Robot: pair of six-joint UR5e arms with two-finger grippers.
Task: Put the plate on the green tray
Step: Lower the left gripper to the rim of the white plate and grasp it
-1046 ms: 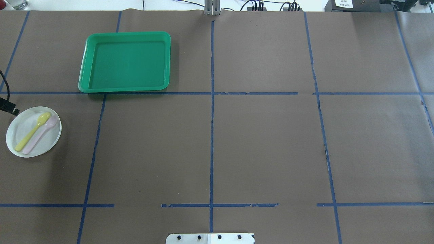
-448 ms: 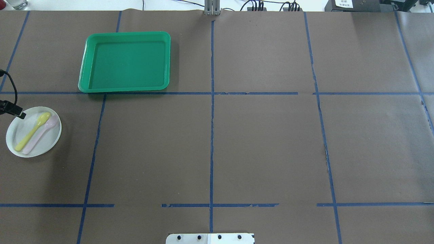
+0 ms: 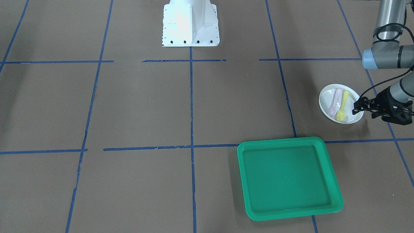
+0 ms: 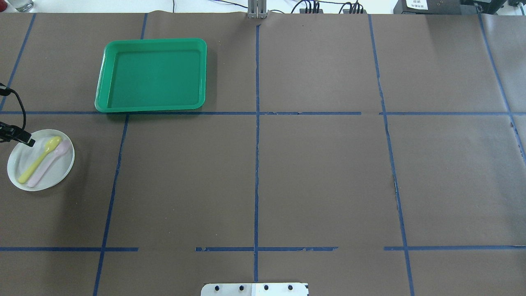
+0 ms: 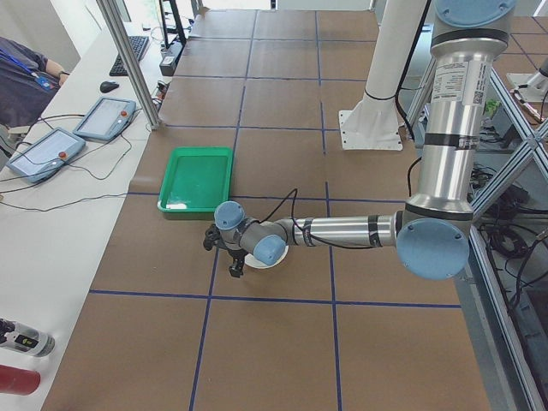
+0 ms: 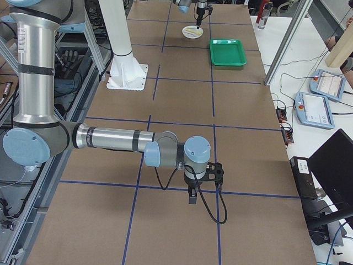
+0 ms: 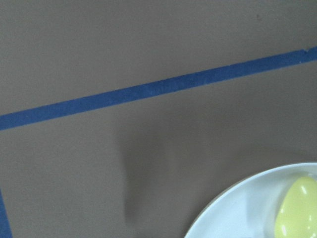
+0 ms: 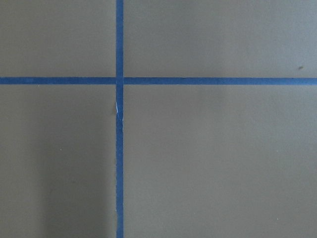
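Next, my left gripper grips the plate by its rim [image 3: 359, 116] beside the yellow spoon, to set the plate on the green tray [image 3: 289, 176].
The small white plate [image 4: 53, 172] lies at the table's left edge with a yellow spoon [image 4: 39, 158] and a pink spoon [image 4: 51, 161] on it. It also shows in the front view [image 3: 326, 98] and the left wrist view [image 7: 233, 215]. The green tray [image 4: 152, 76] lies flat and bare beyond it, apart from it. My left gripper [image 3: 355, 108] hovers at the plate's rim on the side toward the tray, fingers wide apart and holding nothing. One fingertip [image 4: 29, 142] shows in the overhead view. My right gripper [image 6: 192, 199] hangs high over bare table far off.
The table is brown paper crossed by blue tape lines [image 4: 257, 164]. The robot's white base [image 3: 190, 26] stands at mid-table. The tray also shows in the front view [image 3: 288, 178]. The right wrist view shows only paper and a tape cross [image 8: 119, 80].
My left gripper has come in from the table's left edge and now reaches over the plate's rim. The plate, spoons and tray have not moved.
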